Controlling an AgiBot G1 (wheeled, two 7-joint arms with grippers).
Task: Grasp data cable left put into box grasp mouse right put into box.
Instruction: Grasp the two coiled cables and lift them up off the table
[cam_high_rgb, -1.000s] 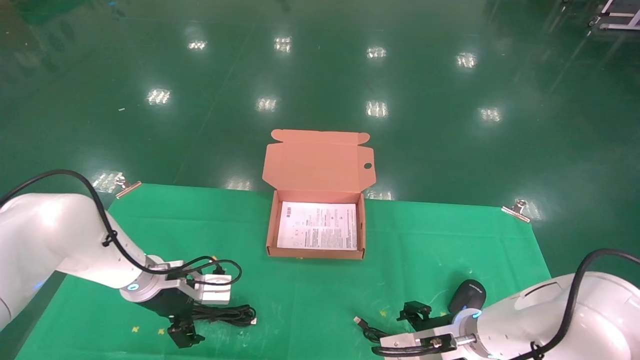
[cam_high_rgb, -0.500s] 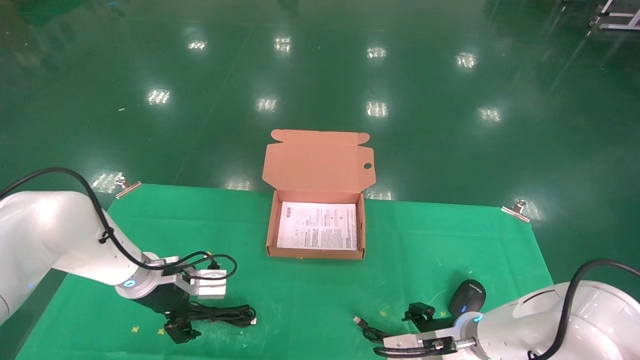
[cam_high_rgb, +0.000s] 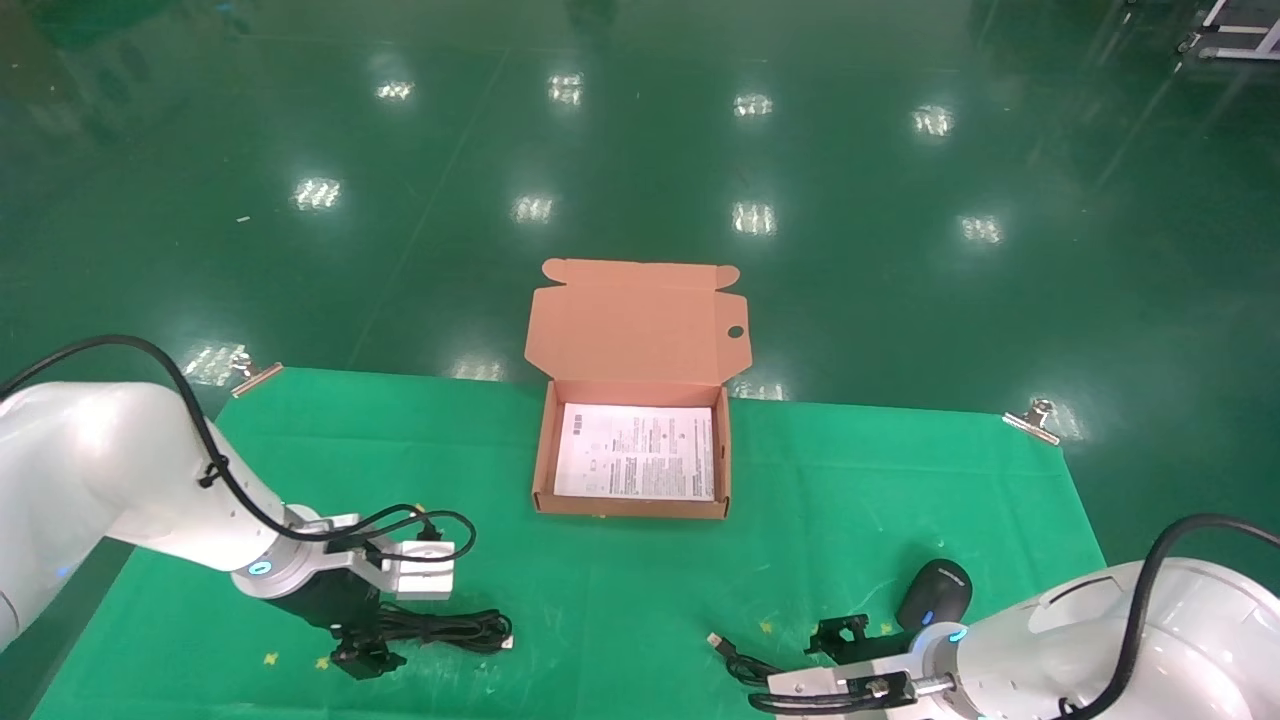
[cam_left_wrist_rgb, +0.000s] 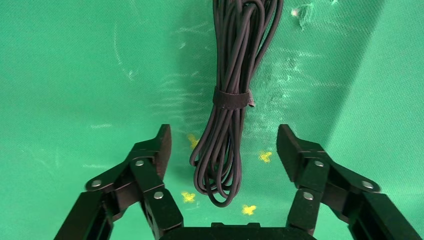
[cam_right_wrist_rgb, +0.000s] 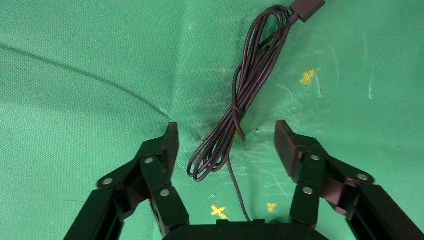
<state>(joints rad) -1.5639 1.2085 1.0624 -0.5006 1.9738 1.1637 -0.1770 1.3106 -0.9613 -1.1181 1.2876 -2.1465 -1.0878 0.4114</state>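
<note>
My left gripper should next take hold of the data cable close beside its strap, where the coil is pulled together, while the slack loops spread at the end.
The data cable lies as a strapped black coil on the green cloth at the near left. My left gripper is open and low over its looped end. In the left wrist view the cable lies between the spread fingers of the gripper, untouched. The black mouse with its blue light sits at the near right. My right gripper is open beside it, over the mouse's bundled cord. The box stands open at the table's middle with a white sheet inside.
The box lid stands up at the far side. Metal clips hold the cloth at the far corners. The mouse cord's USB plug lies left of my right gripper. Yellow cross marks dot the cloth.
My left gripper has shifted slightly left and stayed low over the cable's looped end. My right gripper has drawn back a little toward the near edge. The cable, mouse and box have not moved.
</note>
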